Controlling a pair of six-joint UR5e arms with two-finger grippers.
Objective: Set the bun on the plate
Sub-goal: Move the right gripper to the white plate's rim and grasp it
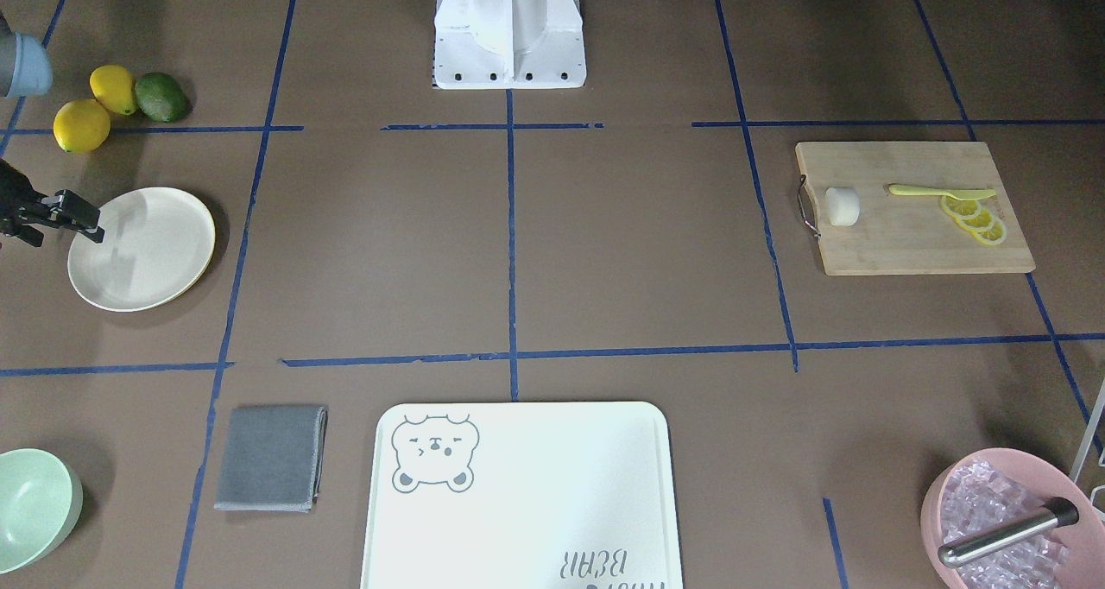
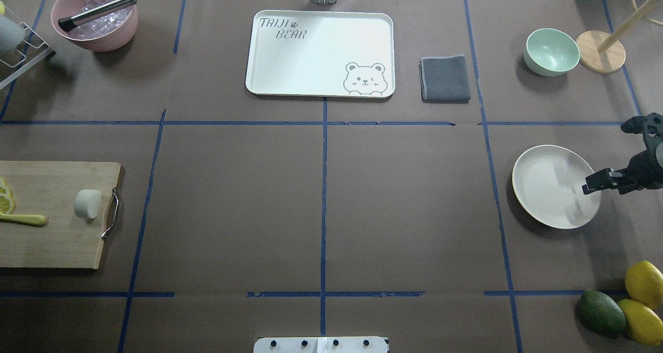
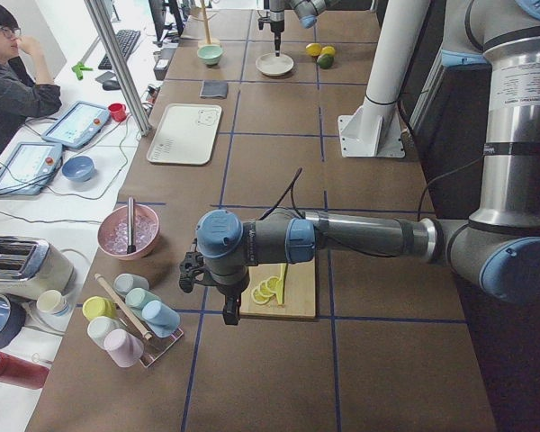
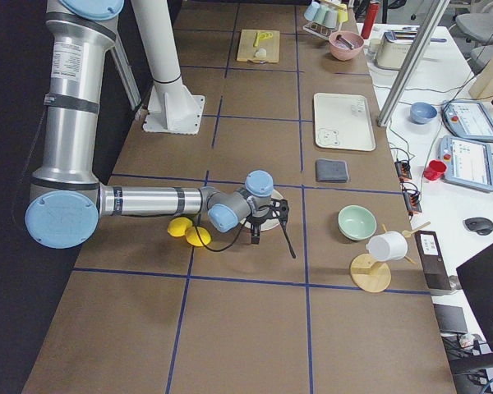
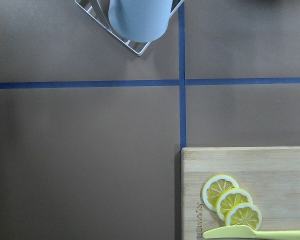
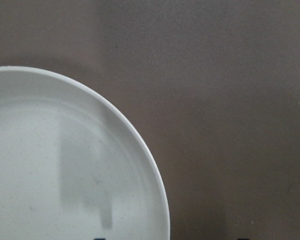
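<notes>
Next, my right gripper grabs the plate by its rim (image 1: 104, 210) to bring the plate within reach for the bun (image 1: 842, 205).
The bun (image 1: 842, 205) (image 2: 87, 203), a small white lump, lies on the wooden cutting board (image 1: 906, 243) (image 2: 52, 239) near its metal handle. The empty cream plate (image 1: 164, 261) (image 2: 544, 187) (image 6: 50, 175) sits at the other end of the table. My right gripper (image 1: 79, 219) (image 2: 594, 182) hangs open over the plate's outer rim with nothing between its fingers. My left gripper (image 3: 188, 281) shows only in the exterior left view, beyond the board's far end from the bun, near the cup rack; it is empty, but I cannot tell whether it is open or closed. Its wrist view shows no bun.
Lemon slices (image 1: 975, 218) (image 5: 232, 202) and a yellow knife (image 1: 941, 192) share the board. Two lemons (image 2: 642, 296) and an avocado (image 2: 601, 312) lie near the plate. A bear-print tray (image 2: 290, 68), grey cloth (image 2: 444, 78), green bowl (image 2: 551, 52), pink ice bowl (image 2: 96, 19) and cup rack (image 5: 137, 17) line the table's far side.
</notes>
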